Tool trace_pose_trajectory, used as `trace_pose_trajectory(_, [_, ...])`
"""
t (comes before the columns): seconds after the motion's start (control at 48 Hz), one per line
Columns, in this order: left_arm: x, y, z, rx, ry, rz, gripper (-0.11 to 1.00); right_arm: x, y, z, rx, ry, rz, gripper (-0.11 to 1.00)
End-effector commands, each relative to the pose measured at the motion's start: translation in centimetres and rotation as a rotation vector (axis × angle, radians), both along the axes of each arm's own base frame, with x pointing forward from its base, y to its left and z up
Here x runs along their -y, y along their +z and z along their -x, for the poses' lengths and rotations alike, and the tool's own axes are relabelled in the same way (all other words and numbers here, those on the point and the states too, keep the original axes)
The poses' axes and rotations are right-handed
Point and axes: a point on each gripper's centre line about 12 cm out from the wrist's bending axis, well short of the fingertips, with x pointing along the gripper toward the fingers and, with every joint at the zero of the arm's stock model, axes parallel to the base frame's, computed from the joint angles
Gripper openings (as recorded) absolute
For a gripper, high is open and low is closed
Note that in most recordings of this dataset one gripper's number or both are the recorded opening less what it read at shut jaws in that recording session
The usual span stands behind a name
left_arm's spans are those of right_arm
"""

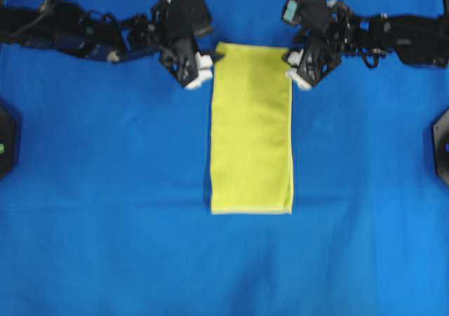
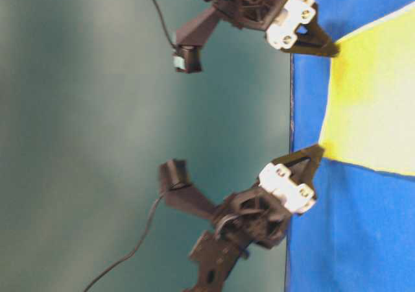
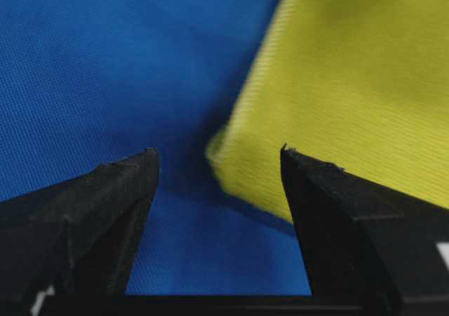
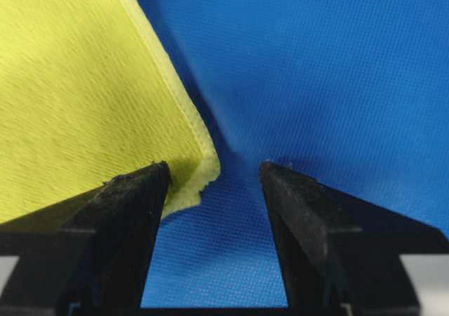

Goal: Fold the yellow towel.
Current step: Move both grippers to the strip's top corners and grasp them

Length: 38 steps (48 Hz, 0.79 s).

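My left gripper should lower its fingers about 3 cm toward the towel's corner [image 1: 220, 47] [image 3: 216, 151] before it closes on the corner, since they stop short of it and closing now would miss it.
The yellow towel [image 1: 251, 130] lies flat on the blue cloth as a long narrow rectangle running from the far side toward the near side. My left gripper [image 1: 208, 67] sits at its far left corner, open. In the left wrist view the towel [image 3: 351, 84] has its corner just ahead of the gap of the left gripper [image 3: 217, 149], nearer the right finger [image 3: 330, 203]. My right gripper [image 1: 294, 67] is open at the far right corner. In the right wrist view the hemmed corner of the towel [image 4: 84, 98] pokes into the gap of the right gripper [image 4: 215, 165], beside the left finger [image 4: 126, 211]. Neither gripper holds anything.
The blue background cloth [image 1: 105, 189] covers the whole table. Black arm bases sit at the left edge [image 1: 7, 147] and the right edge [image 1: 440, 147]. In the table-level view a teal wall [image 2: 78, 110] stands behind both arms, with cables hanging from them.
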Motion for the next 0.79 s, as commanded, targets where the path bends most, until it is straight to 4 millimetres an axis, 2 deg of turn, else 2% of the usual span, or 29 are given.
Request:
trace_pose_trajectory(0.0, [-1.0, 0.3, -0.6, 0.021, 0.013, -0.013, 0.67, 0.4, 0.3, -0.4, 0.019, -0.013, 0.0, 0.59])
trace_pose_trajectory(0.104, [-1.4, -0.9, -0.6, -0.001, 0.021, -0.002, 0.63, 0.3, 0.0, -0.3, 0.011, -0.019, -0.01, 0.57])
trace_pose_trajectory(0.188, [-1.4, -1.3, -0.6, -0.009, 0.02, -0.002, 0.49, 0.1, 0.0, -0.3, 0.008, -0.011, -0.008, 0.5])
trace_pose_trajectory(0.229, [-1.3, -1.4, -0.6, -0.012, 0.018, 0.0, 0.39, 0.0, 0.0, -0.4, 0.008, -0.007, -0.008, 0.42])
trace_pose_trajectory(0.354, [-1.1, -1.5, -0.6, -0.016, 0.011, -0.002, 0.12, -0.4, 0.0, -0.6, 0.006, 0.009, -0.005, 0.07])
trace_pose_trajectory(0.396, [-1.0, -1.6, -0.6, -0.018, 0.009, -0.002, 0.04, -0.4, -0.1, -0.6, 0.006, 0.007, -0.008, 0.04])
trace_pose_trajectory(0.626, [-0.4, -1.4, -0.7, -0.023, -0.005, -0.002, 0.03, -0.3, 0.1, -0.7, 0.01, 0.005, -0.005, 0.04])
trace_pose_trajectory(0.771, [-0.5, 0.2, -0.7, -0.022, -0.028, -0.046, 0.03, -0.2, 1.5, -0.6, 0.027, -0.001, 0.012, 0.04])
